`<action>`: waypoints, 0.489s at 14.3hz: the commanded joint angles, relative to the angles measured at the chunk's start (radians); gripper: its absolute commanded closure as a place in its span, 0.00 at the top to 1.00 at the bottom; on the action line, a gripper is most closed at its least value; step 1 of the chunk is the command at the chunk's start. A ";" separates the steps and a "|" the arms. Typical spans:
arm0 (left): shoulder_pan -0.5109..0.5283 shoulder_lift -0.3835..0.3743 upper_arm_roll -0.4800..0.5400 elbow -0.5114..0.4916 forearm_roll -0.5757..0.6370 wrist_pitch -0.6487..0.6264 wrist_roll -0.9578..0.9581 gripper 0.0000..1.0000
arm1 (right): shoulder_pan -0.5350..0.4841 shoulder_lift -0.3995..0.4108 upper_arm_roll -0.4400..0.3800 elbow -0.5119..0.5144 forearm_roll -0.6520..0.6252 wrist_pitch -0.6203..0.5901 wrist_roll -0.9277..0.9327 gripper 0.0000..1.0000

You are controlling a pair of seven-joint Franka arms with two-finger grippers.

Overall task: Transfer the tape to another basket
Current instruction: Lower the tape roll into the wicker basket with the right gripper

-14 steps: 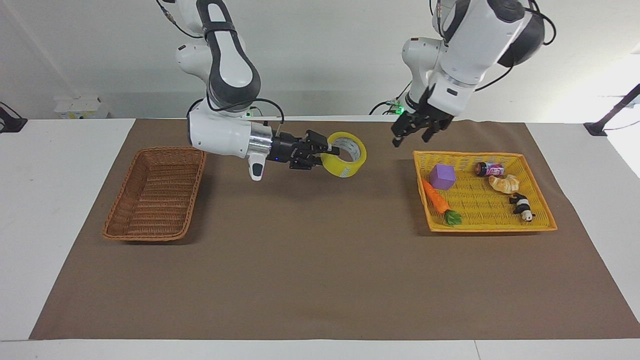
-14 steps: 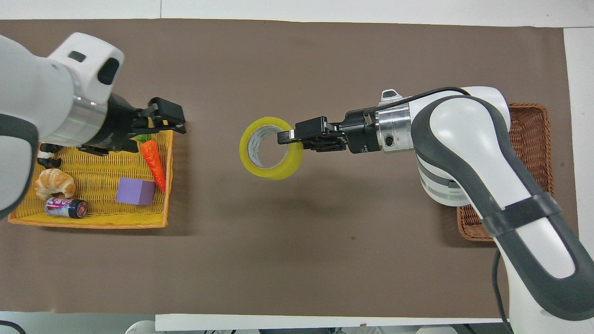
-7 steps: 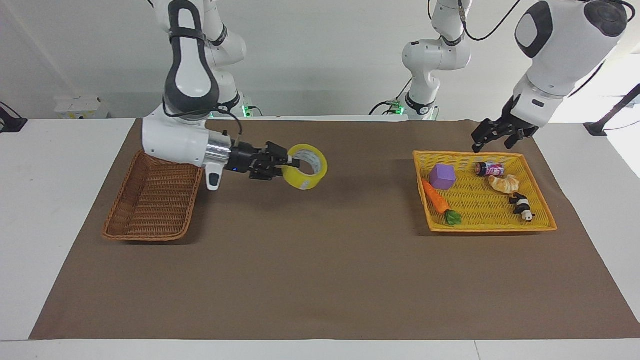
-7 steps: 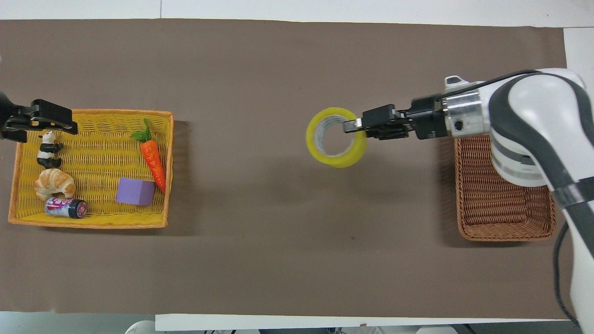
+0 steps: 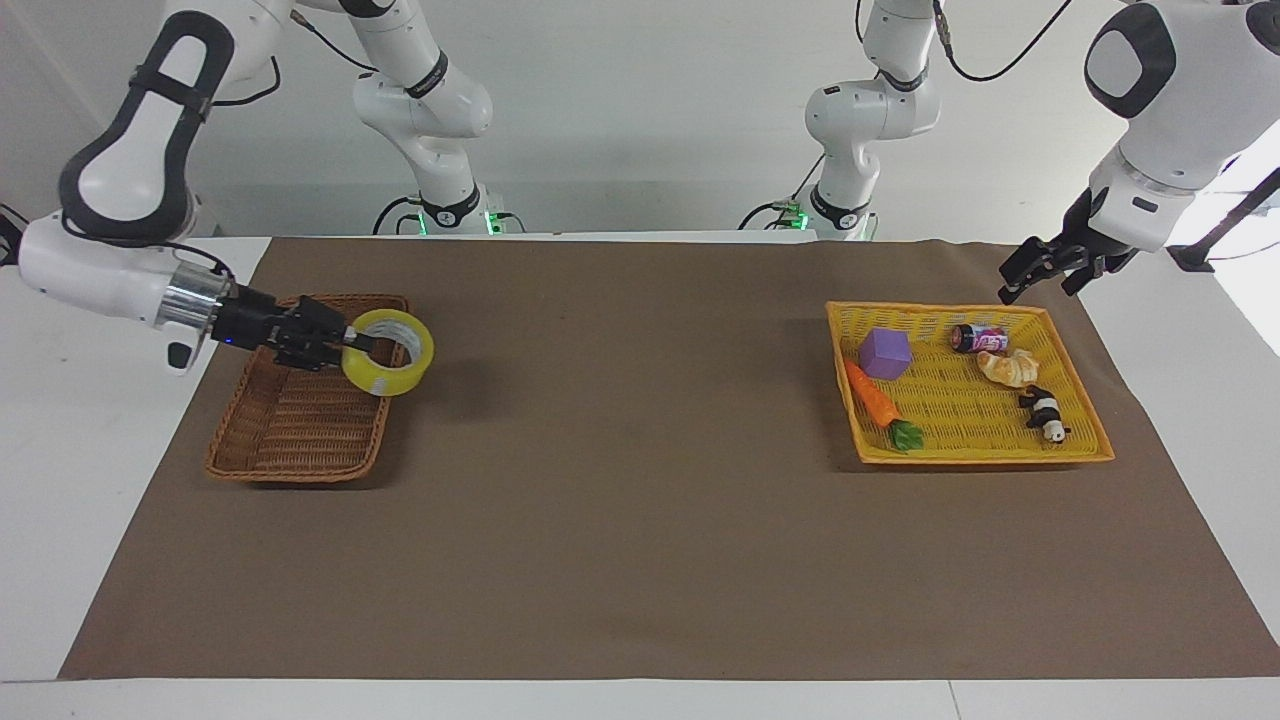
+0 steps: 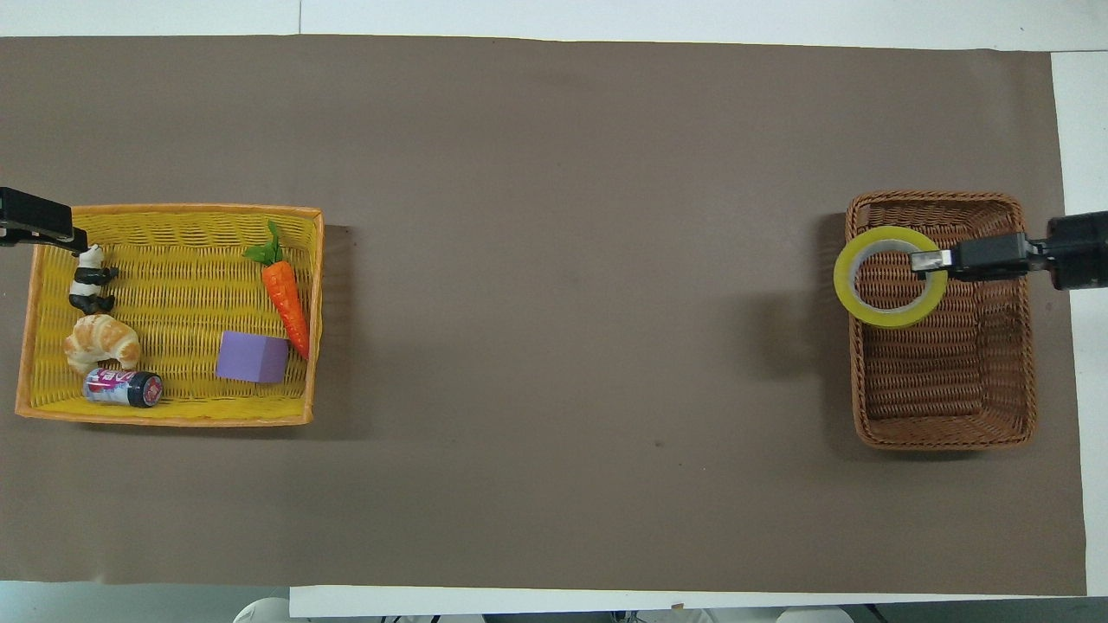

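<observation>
My right gripper should keep holding the yellow tape for now, because the tape hangs high and overlaps the brown basket's rim. I should lower the tape about 10 cm and move it about 9 cm across, toward the middle of the brown basket, before letting go.
The tape [image 5: 385, 378] [image 6: 883, 316], a yellow roll, hangs in the air with my right gripper [image 5: 352, 340] [image 6: 924, 258] shut on its wall, one finger through the hole. It is above the brown wicker basket [image 5: 300, 440] [image 6: 943, 398], overlapping the rim on the side toward the table's middle. The basket has nothing in it. My left gripper [image 5: 1040, 268] [image 6: 39, 223] is open and holds nothing; it waits in the air by the yellow tray's edge at the left arm's end of the table.
The yellow tray [image 5: 1085, 455] [image 6: 164, 420] holds a purple cube [image 5: 885, 353], a carrot [image 5: 872, 398], a croissant [image 5: 1010, 367], a panda figure [image 5: 1045, 412] and a small can [image 5: 978, 338]. A brown mat [image 5: 640, 520] covers the table between tray and basket.
My right arm has carried the tape from over the table's middle to over the wicker basket. The left arm has drawn back from the tray toward its own end of the table.
</observation>
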 commanded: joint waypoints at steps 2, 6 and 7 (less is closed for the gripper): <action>0.014 -0.006 -0.001 0.015 0.023 -0.028 0.013 1.00 | -0.089 0.064 0.016 0.040 -0.084 -0.051 -0.141 0.00; 0.049 0.006 -0.021 0.073 0.054 -0.109 0.015 1.00 | -0.122 0.106 0.016 0.040 -0.122 -0.046 -0.210 0.00; 0.060 0.002 -0.033 0.083 0.056 -0.129 0.016 1.00 | -0.132 0.132 0.016 0.043 -0.124 -0.043 -0.245 0.00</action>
